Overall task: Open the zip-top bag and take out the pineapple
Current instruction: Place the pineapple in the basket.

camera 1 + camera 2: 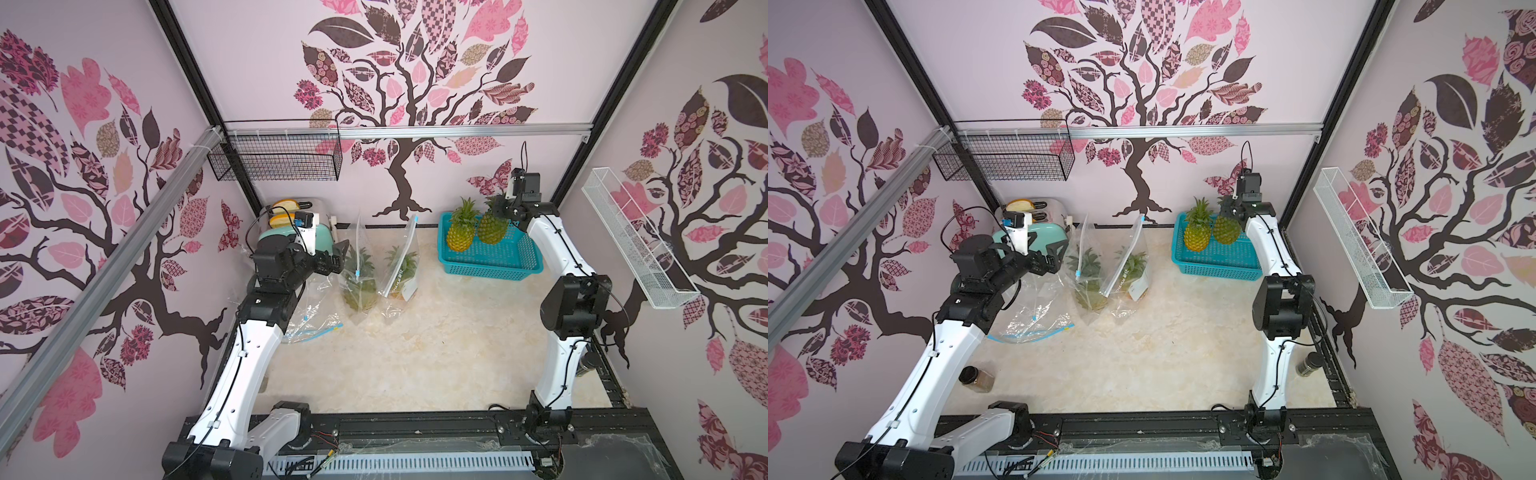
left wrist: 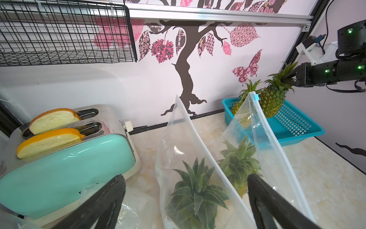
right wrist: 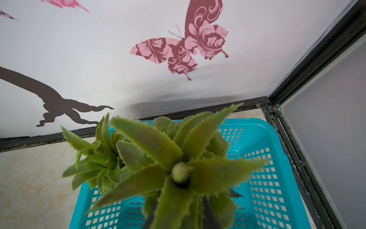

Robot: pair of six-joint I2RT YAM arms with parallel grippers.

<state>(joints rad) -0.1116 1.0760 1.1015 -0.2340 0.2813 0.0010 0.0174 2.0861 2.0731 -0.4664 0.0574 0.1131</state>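
My right gripper needs to lower the pineapple before it lets go. The pineapple's base is still above the bottom of the basket, higher than its neighbour's base.
Two clear zip-top bags stand side by side at the back of the table, one nearer my left arm, the other beside it. Each holds a pineapple with its leaves pointing up. My left gripper is open just left of the nearer bag, holding nothing. My right gripper is shut on the crown of a bare pineapple, which leans over the teal basket. A second bare pineapple stands in that basket.
A mint toaster with two bread slices sits close behind my left gripper. An empty bag lies flat beside the left arm. A black wire basket and a white wire shelf hang on the walls. Jars stand near both arm bases.
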